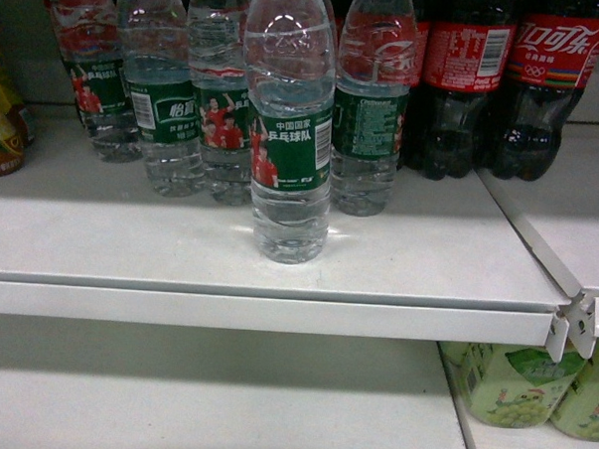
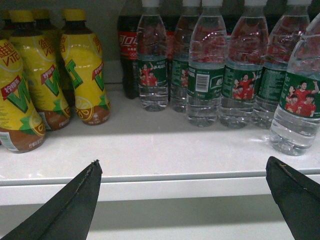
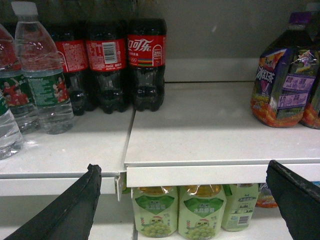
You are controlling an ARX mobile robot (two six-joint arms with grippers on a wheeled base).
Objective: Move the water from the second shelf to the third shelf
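Note:
My right gripper grabs the bottle by its body (image 1: 291, 160) next, so the water bottle's flat base (image 1: 290, 250) stays free to stand on the third shelf.
A clear water bottle (image 1: 291, 135) with a green label of red-shirted players stands alone near the front of the white shelf (image 1: 277, 273), ahead of a row of several like bottles (image 1: 200, 111). The left wrist view has it at the far right (image 2: 297, 105); the right wrist view shows it cut off at the left edge (image 3: 6, 125). My left gripper (image 2: 182, 162) is open in front of the shelf edge, holding nothing. Further right, my right gripper (image 3: 182, 167) is open too, empty, facing the shelf joint. Neither gripper appears in the head view.
Dark cola bottles (image 1: 504, 84) with red labels stand right of the water. Yellow drink bottles (image 2: 55, 75) are on the left, a purple-labelled bottle (image 3: 282, 75) on the right shelf panel (image 3: 210, 125). Light green grape drinks (image 3: 177, 210) sit on the shelf below.

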